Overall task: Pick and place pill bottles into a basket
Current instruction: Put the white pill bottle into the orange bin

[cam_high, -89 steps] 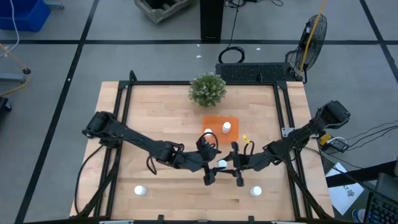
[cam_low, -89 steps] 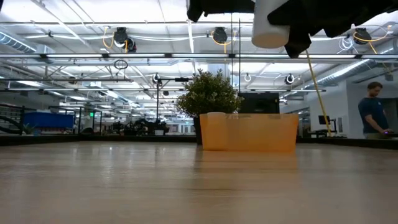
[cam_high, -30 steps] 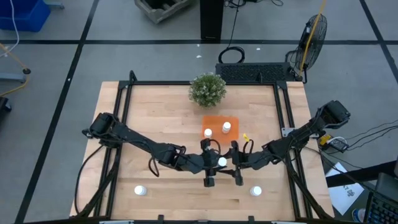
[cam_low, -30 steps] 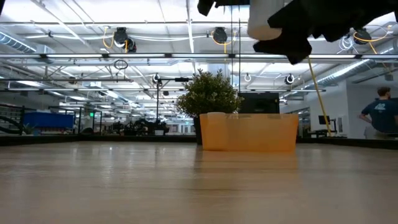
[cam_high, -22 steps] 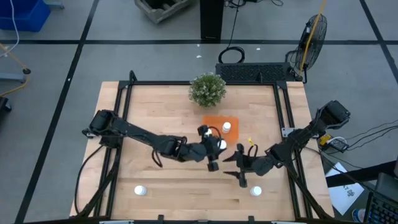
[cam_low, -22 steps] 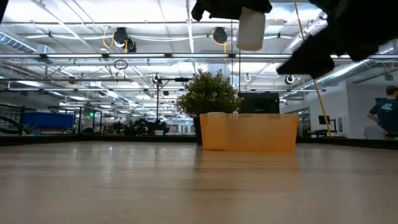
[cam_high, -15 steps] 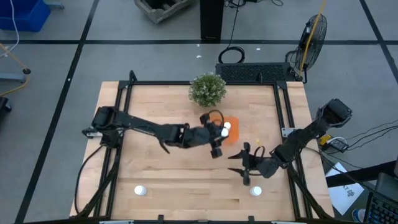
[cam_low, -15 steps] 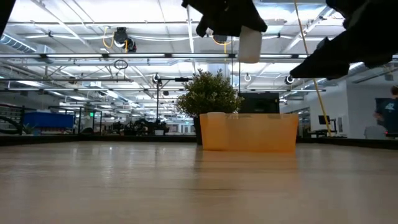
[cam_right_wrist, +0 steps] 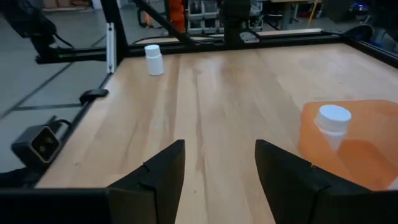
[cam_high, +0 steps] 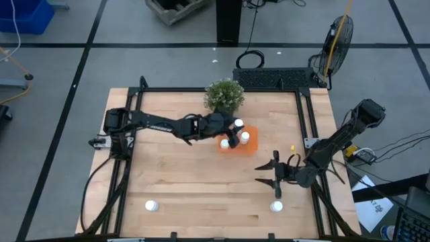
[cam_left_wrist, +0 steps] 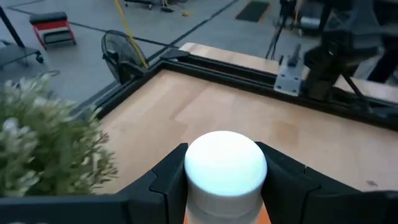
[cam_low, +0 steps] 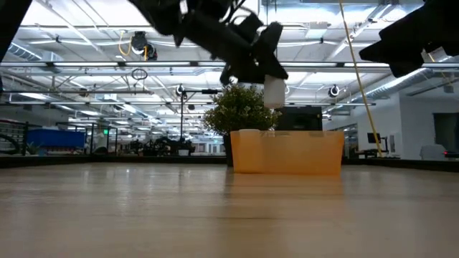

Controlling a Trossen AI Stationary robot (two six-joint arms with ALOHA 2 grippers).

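Observation:
My left gripper should move the pill bottle inward and down before it lets go, because the white pill bottle (cam_high: pixel 238 123) in my fingers is over the basket's back edge (cam_high: pixel 250 127).
My left gripper (cam_high: pixel 235 133) is shut on a white pill bottle (cam_low: pixel 273 90) in the air over the orange basket (cam_high: pixel 250 148), just in front of the green plant (cam_high: pixel 224 96). The basket (cam_low: pixel 287 152) stands on the table and holds two white bottles (cam_high: pixel 245 136) (cam_high: pixel 224 142). My right gripper (cam_high: pixel 263 176) is open and empty, to the right of and nearer than the basket. Two more bottles stand on the table near its front edge (cam_high: pixel 152 206) (cam_high: pixel 276 206). My left gripper pinches the bottle's upper part, by the round white cap (cam_left_wrist: pixel 225 163), between its two fingers (cam_left_wrist: pixel 166 182). The fingers slant down from the table's left. The bottle hangs upright below them, its lower body (cam_low: pixel 273 94) clear above the basket's rim.
The bushy plant (cam_low: pixel 240 109) stands right behind the basket, close to my left gripper. The right wrist view shows the basket (cam_right_wrist: pixel 360 149) with one bottle (cam_right_wrist: pixel 334 122) and the front-left bottle (cam_right_wrist: pixel 153 59). Black frame rails run along the table's edges.
My right gripper has let go of the bottle and drawn back toward the table's right edge. My left gripper has carried the bottle toward the far edge and down, from mid-table to over the basket, keeping it upright.

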